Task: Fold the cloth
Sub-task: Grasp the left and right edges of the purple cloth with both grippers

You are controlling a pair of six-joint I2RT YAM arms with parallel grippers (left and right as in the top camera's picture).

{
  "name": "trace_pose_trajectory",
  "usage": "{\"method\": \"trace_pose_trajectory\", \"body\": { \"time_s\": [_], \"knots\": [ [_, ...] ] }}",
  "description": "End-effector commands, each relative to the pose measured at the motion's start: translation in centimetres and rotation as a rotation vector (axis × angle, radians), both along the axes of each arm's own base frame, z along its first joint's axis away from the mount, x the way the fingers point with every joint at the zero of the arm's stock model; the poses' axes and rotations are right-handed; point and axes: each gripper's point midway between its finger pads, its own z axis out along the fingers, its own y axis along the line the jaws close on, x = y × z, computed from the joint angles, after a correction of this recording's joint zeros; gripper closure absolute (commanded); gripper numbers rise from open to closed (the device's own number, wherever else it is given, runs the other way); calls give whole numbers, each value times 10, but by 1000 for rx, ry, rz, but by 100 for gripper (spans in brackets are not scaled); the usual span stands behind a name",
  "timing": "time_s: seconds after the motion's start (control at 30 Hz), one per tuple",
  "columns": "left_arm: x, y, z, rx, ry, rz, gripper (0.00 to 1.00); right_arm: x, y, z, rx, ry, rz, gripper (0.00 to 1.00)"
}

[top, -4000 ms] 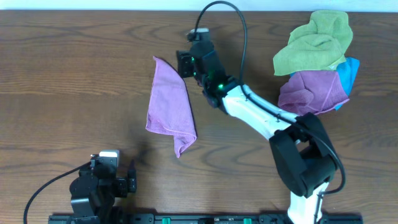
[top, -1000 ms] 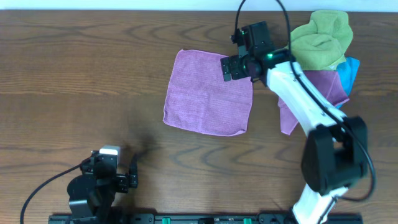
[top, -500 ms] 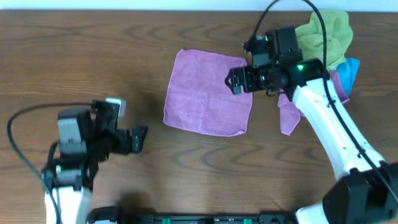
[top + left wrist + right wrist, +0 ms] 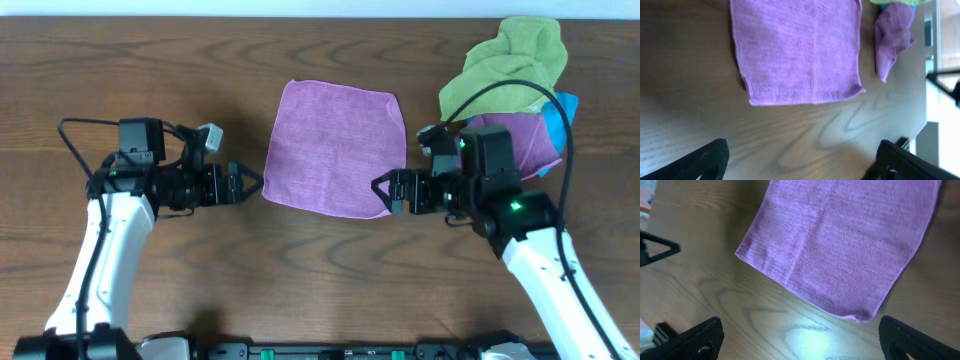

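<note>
I should have my left gripper grab the purple cloth (image 4: 335, 147) by the near corner beside it, to fold its near edge over toward its far edge.
A purple cloth (image 4: 335, 147) lies spread flat as a square on the wooden table, mid-table. It also shows in the left wrist view (image 4: 797, 50) and in the right wrist view (image 4: 845, 245). My left gripper (image 4: 240, 184) is open and empty, just left of the cloth's near left corner. My right gripper (image 4: 390, 192) is open and empty, just right of the cloth's near right corner. In both wrist views the fingertips sit wide apart over bare wood in front of the cloth's near edge.
A pile of cloths sits at the back right: a green one (image 4: 505, 65) on top, a purple one (image 4: 520, 145) below it and a blue one (image 4: 562, 115) at the right. The purple one also shows in the left wrist view (image 4: 892, 37).
The right gripper spread the cloth flat, let go of it, and moved from its far right corner down to its near right corner. The left arm came up from the front edge to the cloth's left side.
</note>
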Motion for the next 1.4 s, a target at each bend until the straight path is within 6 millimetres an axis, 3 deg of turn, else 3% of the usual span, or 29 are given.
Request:
{"method": "trace_pose_trajectory", "body": {
  "time_s": [0.0, 0.33, 0.57, 0.73, 0.8, 0.83, 1.0, 1.17, 1.3, 1.37],
  "knots": [
    [15, -3, -3, -66, 84, 88, 5, -4, -4, -7, 35, 50, -55, 1],
    [31, -1, -85, -93, 361, 192, 5, -2, -4, -6, 41, 44, -60, 1],
    [46, -38, -101, -98, 330, 146, 5, -2, -4, -6, 42, 46, -62, 1],
    [53, -49, -111, -61, 320, 168, 5, -3, -4, -7, 53, 63, -82, 1],
    [57, -49, -110, -64, 303, 167, 0, -4, -4, -7, 55, 72, -87, 1],
    [58, -49, -110, -61, 297, 168, 7, -4, -4, -7, 55, 73, -88, 1],
    [57, -48, -121, -18, 310, 186, 18, -4, -4, -8, 57, 80, -93, 1],
    [52, -55, -127, -11, 329, 166, 52, -5, -4, -8, 56, 81, -93, 1],
    [52, -55, -127, -9, 328, 160, 89, -7, -6, -14, 45, 98, -98, 1],
    [51, -55, -128, -8, 332, 160, 94, -12, -8, -29, 36, 138, -109, 1]
  ]
}}
